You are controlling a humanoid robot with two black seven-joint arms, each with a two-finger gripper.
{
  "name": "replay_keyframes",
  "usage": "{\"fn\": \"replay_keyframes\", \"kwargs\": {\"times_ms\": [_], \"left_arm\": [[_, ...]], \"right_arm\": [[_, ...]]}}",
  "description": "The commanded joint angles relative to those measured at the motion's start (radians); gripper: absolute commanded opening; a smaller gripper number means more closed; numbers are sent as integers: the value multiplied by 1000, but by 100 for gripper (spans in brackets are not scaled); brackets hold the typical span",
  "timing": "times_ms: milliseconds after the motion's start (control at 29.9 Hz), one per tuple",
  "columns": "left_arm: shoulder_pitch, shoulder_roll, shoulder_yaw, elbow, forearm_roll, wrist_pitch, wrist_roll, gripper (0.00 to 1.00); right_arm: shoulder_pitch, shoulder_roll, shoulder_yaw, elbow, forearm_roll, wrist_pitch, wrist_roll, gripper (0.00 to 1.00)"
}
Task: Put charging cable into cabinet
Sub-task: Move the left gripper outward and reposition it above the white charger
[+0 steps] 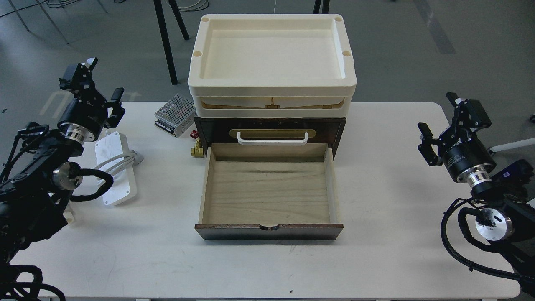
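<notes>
The charging cable's long flat brick (120, 190) sticks out on both sides of the cord, so my left gripper should grab the cable by its wound middle (119, 163) next.
The charging cable (113, 167), a flat white brick with white cord wound round its middle, lies on the table left of the cabinet. The cabinet (269, 125) is a dark brown box at the table's centre. Its pale wood drawer (269, 190) is pulled out towards me and is empty. My left gripper (97, 83) is open and empty, raised above the table's left edge, up and left of the cable. My right gripper (443, 123) is open and empty, over the table's right side, well clear of the cabinet.
Cream trays (271, 62) are stacked on the cabinet. A perforated metal power-supply box (175, 113) sits at the cabinet's back left. A small red knob (193, 134) and a brass fitting (197, 149) lie by its left side. The white table (376, 251) ends close behind the left gripper.
</notes>
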Motion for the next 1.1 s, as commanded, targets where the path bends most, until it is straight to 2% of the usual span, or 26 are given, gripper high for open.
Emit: {"fn": "replay_keyframes", "kwargs": {"times_ms": [0,134,167,201,267,468,568,735,936,1070], "left_arm": [[-24,61,24,12,64,184,0,100],[-54,84,119,22,236,516,0,100],[-68,85,139,22,260,551,0,100],[-83,89,159,19,273,553,0,100],[-88,95,188,13,279,515,0,100],[-117,184,234,13,305,235,0,100],[-156,235,268,13,378,142,0,98],[-212,265,317,-22,556,121,0,95],[-209,367,318,-215,803,128,0,95],[-199,388,328,-258,966,139,0,95]], "right_arm": [[0,0,2,-1,0,-1,0,99],[0,0,2,-1,0,-1,0,99],[0,0,2,-1,0,-2,0,99],[0,0,2,-1,0,-1,0,99],[0,0,2,-1,0,-1,0,99],[0,0,2,-1,0,-1,0,99],[2,0,2,-1,0,-1,0,99],[0,0,2,-3,0,-2,0,99],[2,0,2,-3,0,-2,0,99],[0,0,2,-3,0,-2,0,99]]}}
